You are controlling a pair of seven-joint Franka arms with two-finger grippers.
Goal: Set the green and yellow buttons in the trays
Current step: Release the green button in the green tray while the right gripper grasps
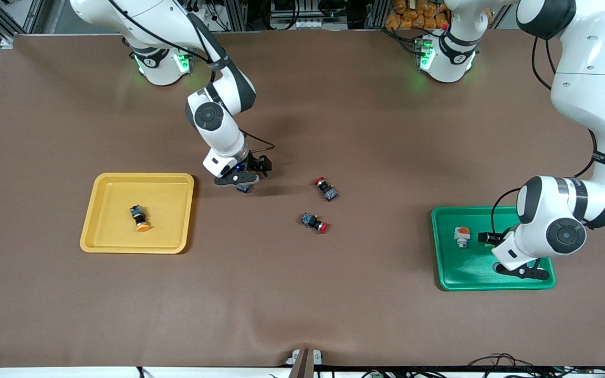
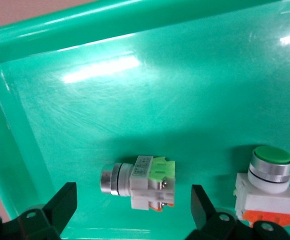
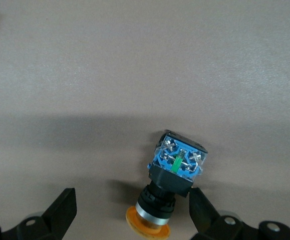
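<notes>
Next, the right gripper grabs the yellow-capped button by its black body, to place it in the yellow tray.
The green tray lies toward the left arm's end of the table. My left gripper is low over it, open and empty. In the left wrist view its fingers stand either side of a white-grey button lying on its side on the tray. A second white-grey button with a green cap lies beside it. The yellow tray holds one yellow-capped button. My right gripper is open low over another yellow-capped button on the table.
Two black-blue switches with red caps lie on the brown table between the trays, one farther from the front camera than the other. The table edge runs along the front.
</notes>
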